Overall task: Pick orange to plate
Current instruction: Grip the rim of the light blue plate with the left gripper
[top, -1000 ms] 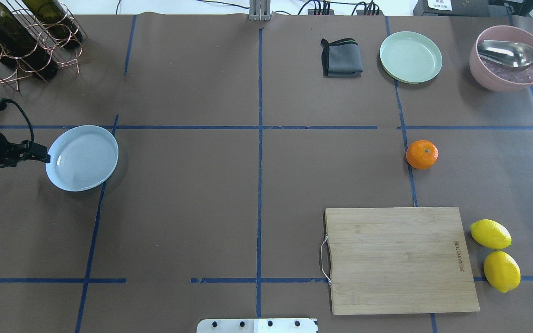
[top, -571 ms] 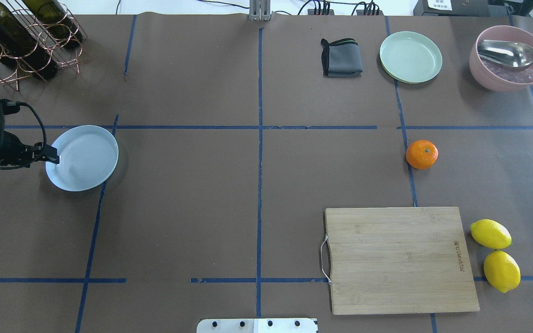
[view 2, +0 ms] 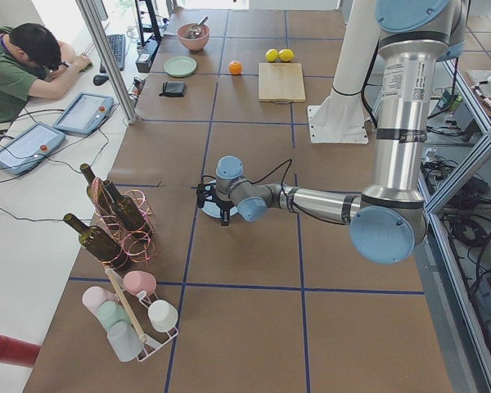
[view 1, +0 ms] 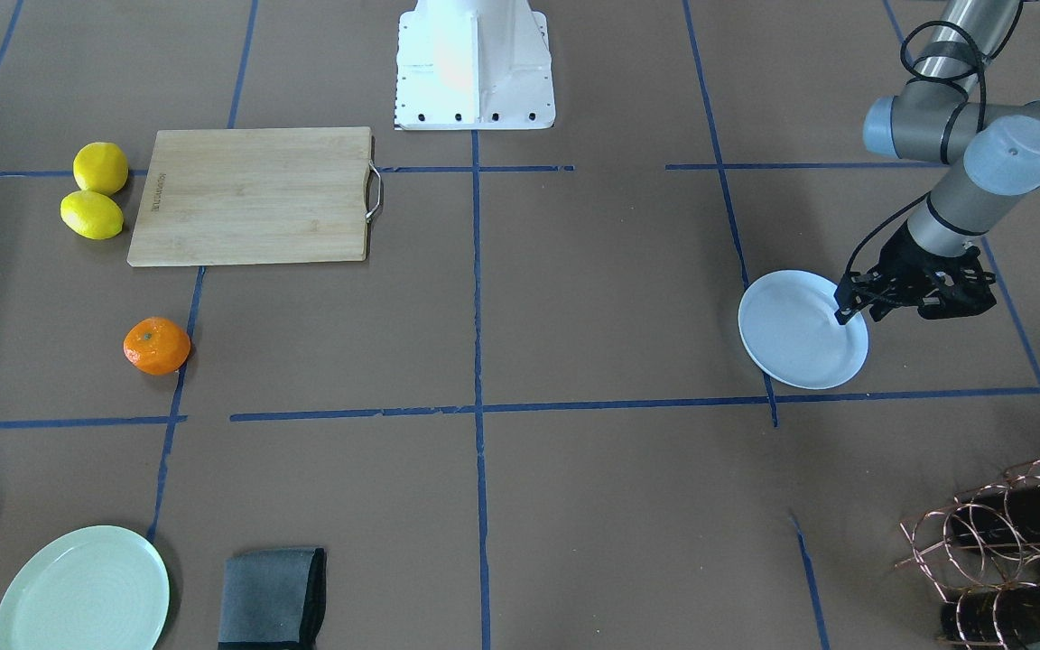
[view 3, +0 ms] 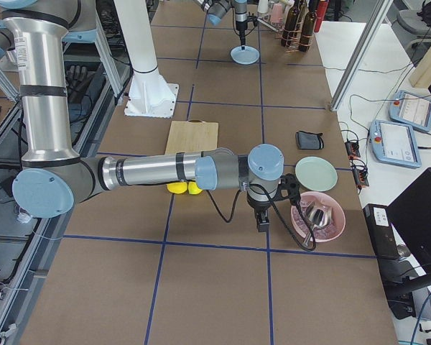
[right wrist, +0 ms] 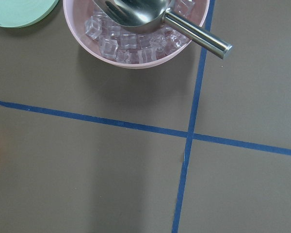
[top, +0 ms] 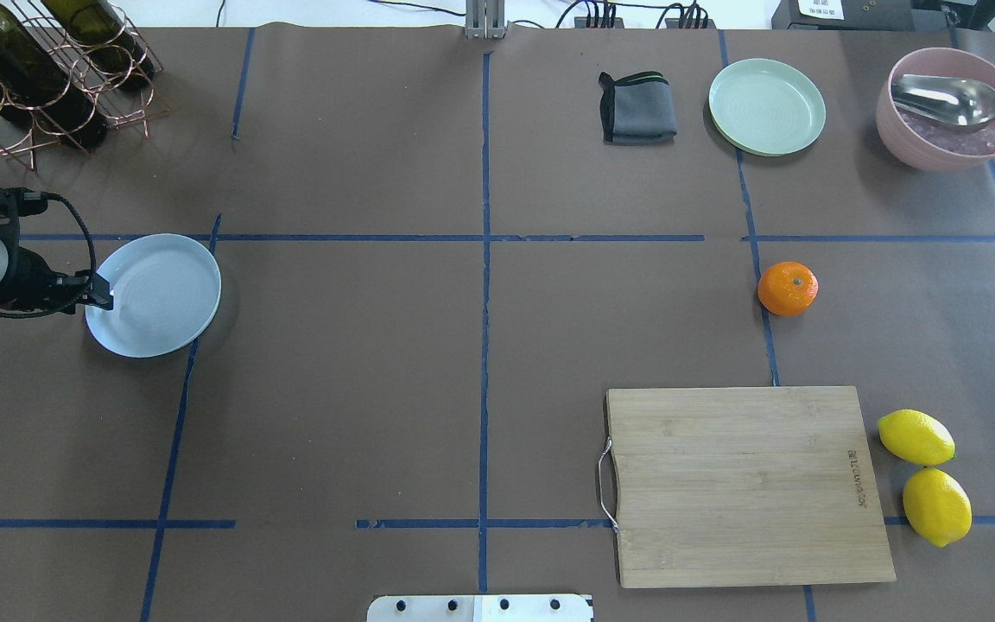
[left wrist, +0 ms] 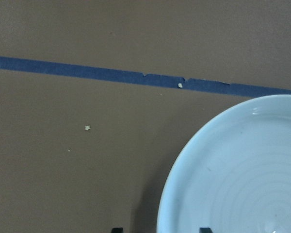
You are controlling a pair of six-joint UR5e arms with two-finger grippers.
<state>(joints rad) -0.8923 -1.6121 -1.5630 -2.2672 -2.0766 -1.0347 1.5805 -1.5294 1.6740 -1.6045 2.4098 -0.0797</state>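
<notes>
I will bring the white plate within reach for the orange, so I will grab the plate by its rim with my left gripper next.
The orange lies on the brown table on the right side, beside a blue tape line; it also shows in the front view. Far off on the left side rests the white plate, empty. My left gripper is at the plate's left rim, low over it. In the left wrist view its two fingertips stand apart, one on each side of the plate's rim, so it is open. My right gripper shows only in the exterior right view, near the pink bowl; I cannot tell its state.
A pale green plate, a folded grey cloth and a pink bowl of ice with a metal scoop sit at the far right. A wooden cutting board and two lemons lie near right. A wine rack stands far left.
My left arm has come further in from the left edge, and its gripper has moved right, from just outside the plate's rim to over it. Orange and plate have not moved.
</notes>
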